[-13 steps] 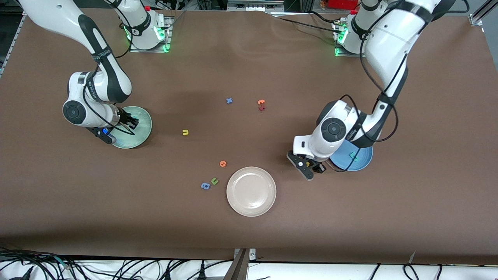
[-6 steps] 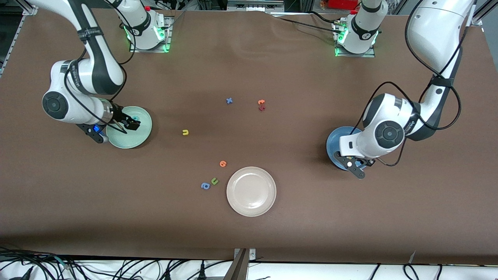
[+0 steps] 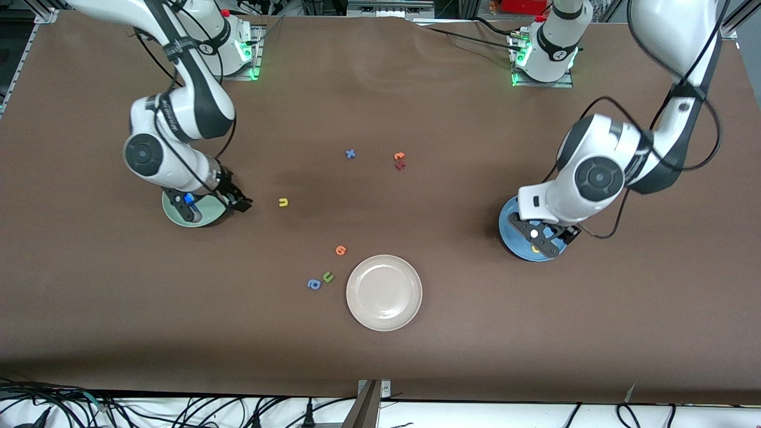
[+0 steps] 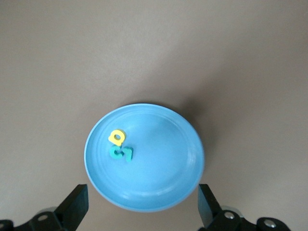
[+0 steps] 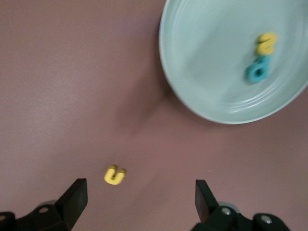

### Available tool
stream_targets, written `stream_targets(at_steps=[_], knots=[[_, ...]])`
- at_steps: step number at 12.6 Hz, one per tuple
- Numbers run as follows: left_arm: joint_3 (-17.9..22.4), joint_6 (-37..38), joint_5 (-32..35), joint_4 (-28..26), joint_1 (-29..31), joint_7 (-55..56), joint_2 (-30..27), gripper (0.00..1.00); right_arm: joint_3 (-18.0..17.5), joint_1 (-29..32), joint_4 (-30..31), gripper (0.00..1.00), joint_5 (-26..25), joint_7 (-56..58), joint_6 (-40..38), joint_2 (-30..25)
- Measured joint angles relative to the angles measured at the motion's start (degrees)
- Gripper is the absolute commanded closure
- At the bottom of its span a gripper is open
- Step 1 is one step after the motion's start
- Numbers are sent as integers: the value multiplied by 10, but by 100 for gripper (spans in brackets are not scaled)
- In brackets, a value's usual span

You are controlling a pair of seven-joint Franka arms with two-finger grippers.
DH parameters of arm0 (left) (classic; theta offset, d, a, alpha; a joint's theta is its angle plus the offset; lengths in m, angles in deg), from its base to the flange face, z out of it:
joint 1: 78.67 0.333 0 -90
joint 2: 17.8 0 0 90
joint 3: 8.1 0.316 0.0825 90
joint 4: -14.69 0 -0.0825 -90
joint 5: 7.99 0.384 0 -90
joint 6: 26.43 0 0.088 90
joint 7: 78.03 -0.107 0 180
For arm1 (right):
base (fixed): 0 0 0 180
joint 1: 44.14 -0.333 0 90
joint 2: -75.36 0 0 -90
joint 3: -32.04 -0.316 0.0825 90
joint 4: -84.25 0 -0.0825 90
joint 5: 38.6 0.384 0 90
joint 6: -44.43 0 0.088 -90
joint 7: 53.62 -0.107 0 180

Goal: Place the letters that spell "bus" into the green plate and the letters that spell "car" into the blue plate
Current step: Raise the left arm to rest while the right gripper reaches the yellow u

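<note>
The right gripper picks up the yellow u by the outer sides of its arms next, to spell "bus" in the green plate.
The blue plate point(image 4: 166, 166) point(image 3: 510, 233) holds the yellow a point(image 4: 117, 137) and the teal c and r point(image 4: 121, 153), touching each other. My left gripper point(image 4: 143, 207) point(image 3: 544, 238) hangs open over that plate with nothing between its fingers. The green plate point(image 5: 207, 62) point(image 3: 205, 215) holds the yellow s point(image 5: 266, 43) and the teal b point(image 5: 257, 70). The yellow u point(image 5: 114, 175) point(image 3: 283, 203) lies on the table, beside the green plate toward the middle. My right gripper point(image 5: 139, 199) point(image 3: 229, 202) is open and empty over the table between that plate's edge and the u.
A beige plate point(image 3: 384, 292) sits nearer the front camera at the middle. An orange letter point(image 3: 340, 250), a green u point(image 3: 327, 276) and a blue a point(image 3: 314, 284) lie beside it. A blue x point(image 3: 350, 154), an orange letter point(image 3: 399, 156) and a dark red one point(image 3: 400, 166) lie farther back.
My left gripper swung from the table onto the blue plate, opened and left the yellow a there. My right gripper opened over the green plate, then moved off it toward the yellow u.
</note>
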Motion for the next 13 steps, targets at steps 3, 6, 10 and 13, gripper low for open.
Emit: stream_targets(at_steps=[3,6,10,13], knots=[[-2,162,-26,90,1,63,-60,0,-4,-39,1,1,0,-77,94,51],[2,305,-26,213,3,136,-76,0,-4,-71,2,5,0,-111,146,92],[123,279,-128,210,-42,155,-111,0,-1,-71,23,18,-1,-111,184,105],[225,175,-155,93,-93,161,-160,0,0,-71,38,27,-1,-111,202,105]])
